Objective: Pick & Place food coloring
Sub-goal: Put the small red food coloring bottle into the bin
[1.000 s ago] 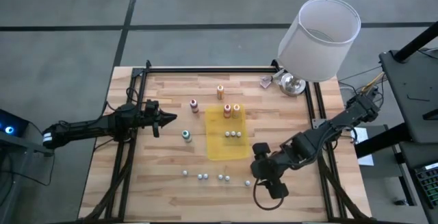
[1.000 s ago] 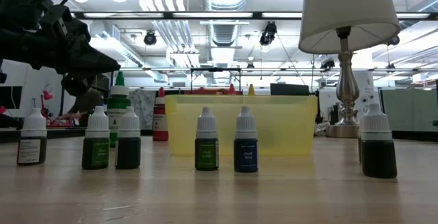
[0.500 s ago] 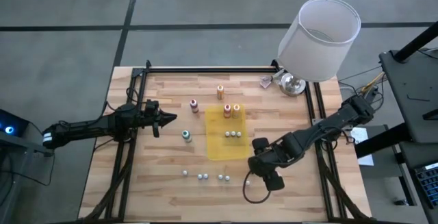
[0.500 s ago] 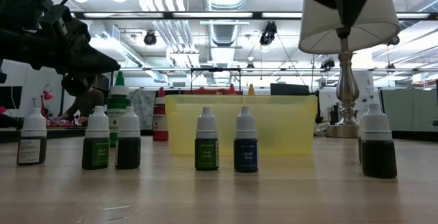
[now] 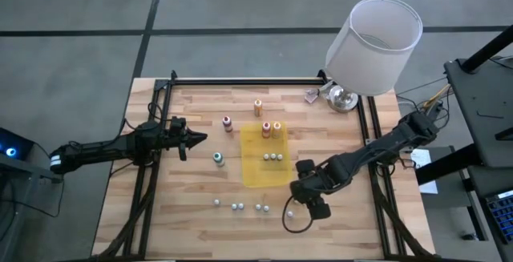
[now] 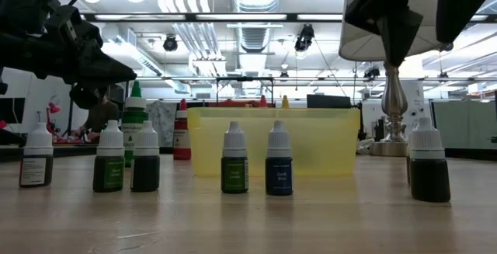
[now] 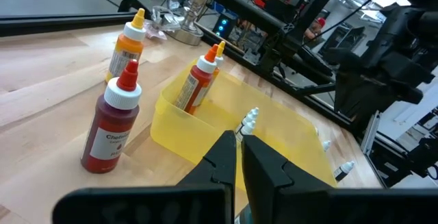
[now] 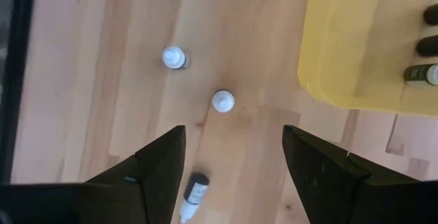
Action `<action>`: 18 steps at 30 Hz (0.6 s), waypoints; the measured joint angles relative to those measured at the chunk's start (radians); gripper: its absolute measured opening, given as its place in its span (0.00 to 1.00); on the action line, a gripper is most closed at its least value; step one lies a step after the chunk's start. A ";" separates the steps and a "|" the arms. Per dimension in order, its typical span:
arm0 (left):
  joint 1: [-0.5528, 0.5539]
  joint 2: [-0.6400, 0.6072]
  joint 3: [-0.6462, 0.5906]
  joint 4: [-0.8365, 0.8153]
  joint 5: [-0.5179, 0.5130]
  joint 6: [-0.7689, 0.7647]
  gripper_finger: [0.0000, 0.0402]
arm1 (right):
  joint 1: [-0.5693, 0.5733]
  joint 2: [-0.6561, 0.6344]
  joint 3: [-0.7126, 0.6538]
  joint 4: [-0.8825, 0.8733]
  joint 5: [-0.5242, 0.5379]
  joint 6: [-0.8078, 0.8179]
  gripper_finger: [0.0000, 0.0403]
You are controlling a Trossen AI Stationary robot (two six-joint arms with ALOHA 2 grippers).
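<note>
A small food coloring bottle will go in the yellow tray (image 8: 363, 39), so next my right gripper will grab the bottle by its white cap (image 8: 223, 101).
The food coloring stands upright in two kinds, except for one small bottle lying on its side. Taller ones: orange (image 5: 257, 106), dark red (image 5: 227, 122) and teal (image 5: 218, 159) on the wood, two more (image 5: 271, 128) in the yellow tray (image 5: 256, 174). Small white-capped bottles form a row (image 5: 240, 207) near the table's near edge, and three (image 5: 273, 157) stand in the tray. My right gripper (image 8: 233, 176) hangs open above the row's right end, pointing steeply down; a white-capped bottle (image 8: 222, 101) and a dark one (image 8: 191, 193) show between its fingers, untouched. My left gripper (image 5: 192, 139) waits shut at the table's left.
A lamp with a white shade (image 5: 373, 44) stands at the far right corner. A black frame (image 5: 152, 174) runs along the table's edges. In the low view the small bottles (image 6: 234, 159) line up before the tray (image 6: 311, 141), one (image 6: 429, 165) apart at the right.
My right gripper has come down and toward the table's left, over the right end of the small bottles' row, tipping more steeply downward. It has stayed open. In the low view its fingers have come in from the top. No bottle has moved.
</note>
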State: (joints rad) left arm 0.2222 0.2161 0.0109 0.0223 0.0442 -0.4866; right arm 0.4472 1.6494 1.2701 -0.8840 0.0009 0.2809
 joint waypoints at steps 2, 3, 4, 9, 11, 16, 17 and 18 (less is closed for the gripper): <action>0.000 0.000 0.000 0.000 0.000 0.000 0.00 | -0.006 0.020 -0.005 0.006 0.000 0.000 0.58; 0.000 0.000 0.000 0.000 0.000 0.000 0.00 | -0.008 0.033 -0.005 0.009 0.000 0.000 0.58; 0.000 0.000 0.000 0.000 0.000 0.000 0.00 | -0.008 0.046 -0.005 0.015 0.000 0.000 0.58; 0.000 0.000 0.000 0.000 0.000 0.000 0.00 | -0.010 0.107 -0.003 0.058 -0.003 0.007 0.58; 0.000 0.000 0.000 0.000 0.000 0.000 0.00 | -0.010 0.128 0.000 0.066 -0.005 0.007 0.58; 0.000 0.000 0.000 0.000 0.000 0.000 0.00 | -0.014 0.153 0.002 0.077 -0.006 0.007 0.58; 0.000 0.000 0.000 0.000 0.000 0.000 0.00 | -0.014 0.154 0.001 0.081 -0.006 0.007 0.58; 0.000 0.000 0.000 0.000 0.000 0.000 0.00 | -0.014 0.156 0.001 0.085 -0.006 0.007 0.58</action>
State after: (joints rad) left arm 0.2219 0.2161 0.0109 0.0223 0.0441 -0.4866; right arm 0.4335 1.8056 1.2713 -0.7989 -0.0055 0.2882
